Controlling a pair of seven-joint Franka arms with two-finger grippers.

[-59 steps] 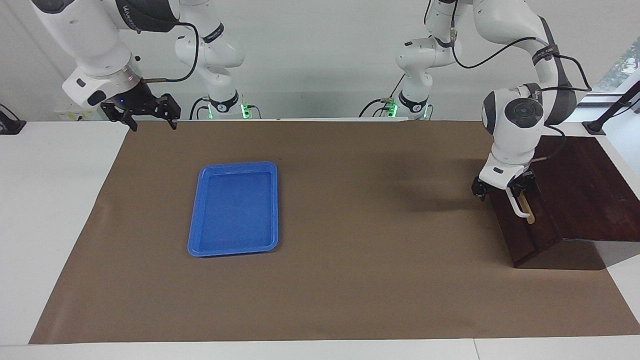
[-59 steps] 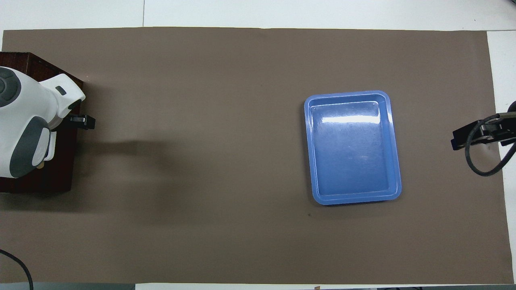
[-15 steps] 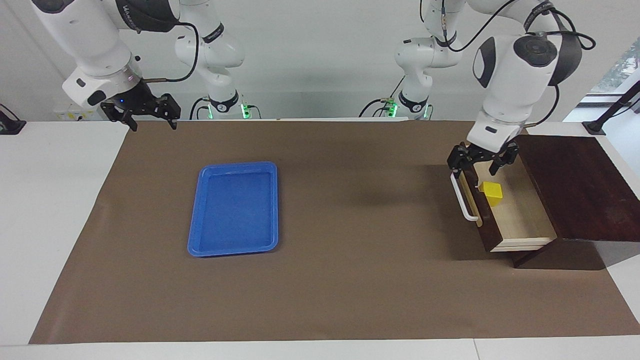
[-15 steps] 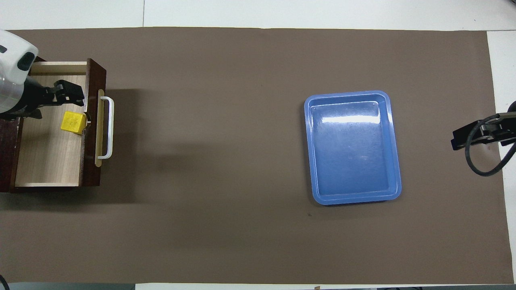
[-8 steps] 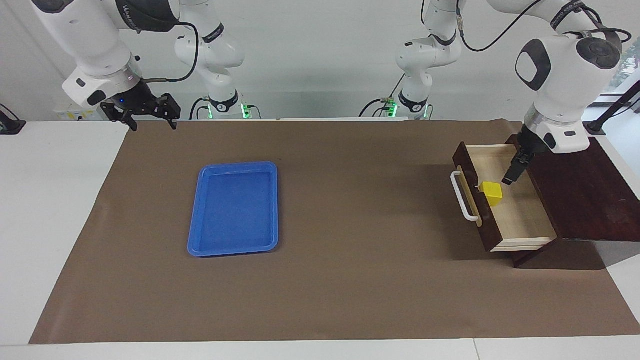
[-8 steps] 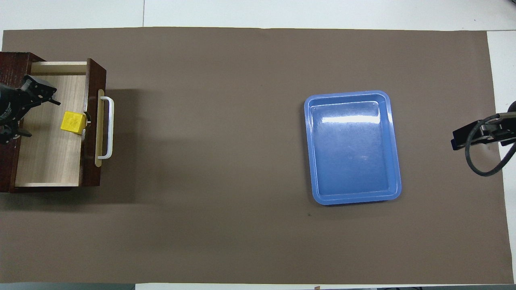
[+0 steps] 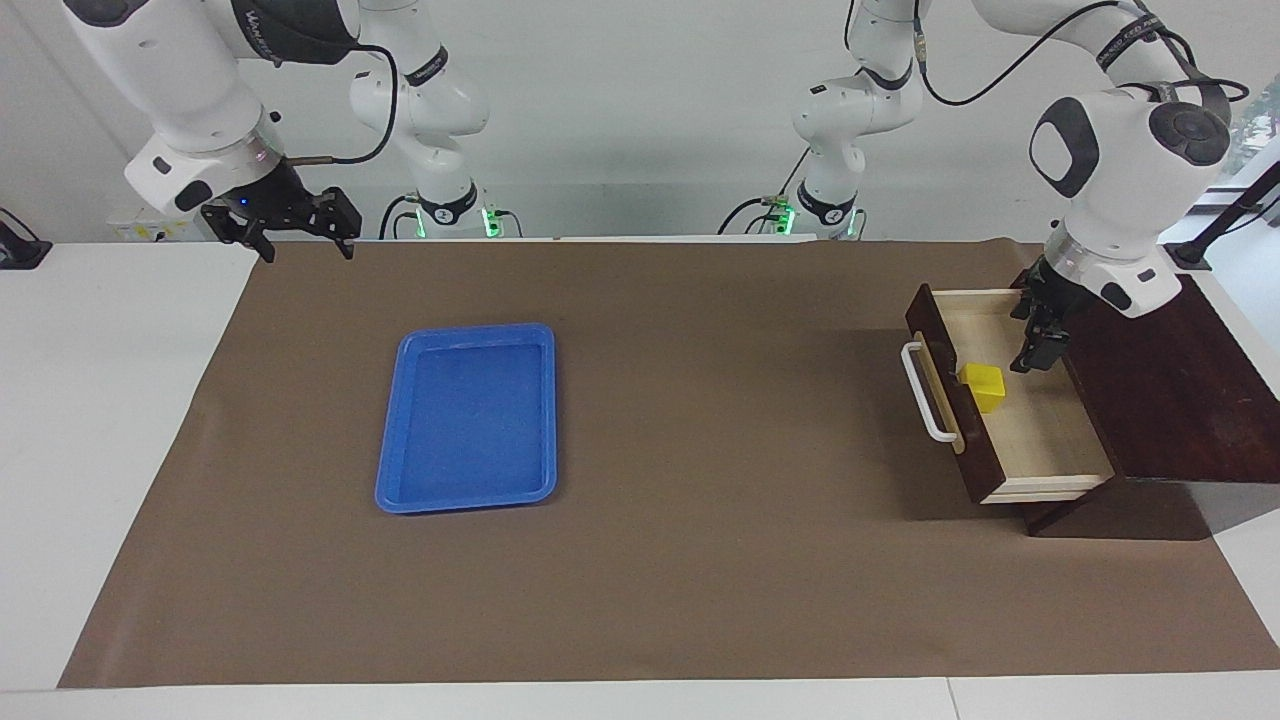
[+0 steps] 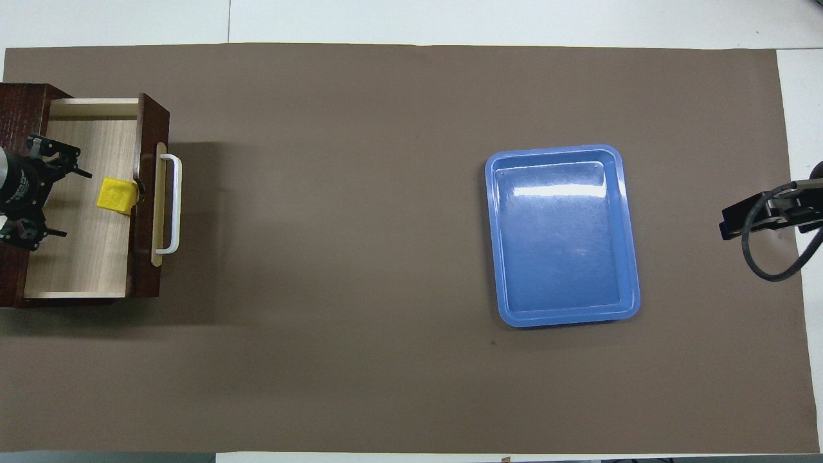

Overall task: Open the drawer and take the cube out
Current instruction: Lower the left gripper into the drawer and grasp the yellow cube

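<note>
My left gripper needs to move down about 6 cm toward the cube first. Its fingers don't reach the yellow cube (image 7: 983, 386) yet, so they would miss the cube if I closed them now.
The drawer (image 7: 1040, 440) stands pulled out of its dark wooden box (image 7: 1160, 380) at the left arm's end of the table, with its white bar handle (image 7: 925, 392) facing the middle of the table. The yellow cube (image 7: 983, 386) sits inside on the pale floor, against the drawer's front wall. My left gripper (image 7: 1040, 345) hangs open over the drawer's inside, beside the cube on the box's side, apart from it. In the overhead view the drawer (image 8: 83, 257), the cube (image 8: 116, 195) and the left gripper (image 8: 67, 202) show too. My right gripper (image 7: 290, 238) waits open in the air.
A blue plastic tray (image 7: 468, 418) lies on the brown mat toward the right arm's end; it also shows in the overhead view (image 8: 562, 235). The right gripper (image 8: 746, 220) hangs over the mat's edge at that end. The mat (image 7: 700, 450) covers most of the table.
The drawer has been pulled open and the cube has come into view. The left gripper let go of the handle, moved over the drawer's inside, and has turned and risen beside the cube.
</note>
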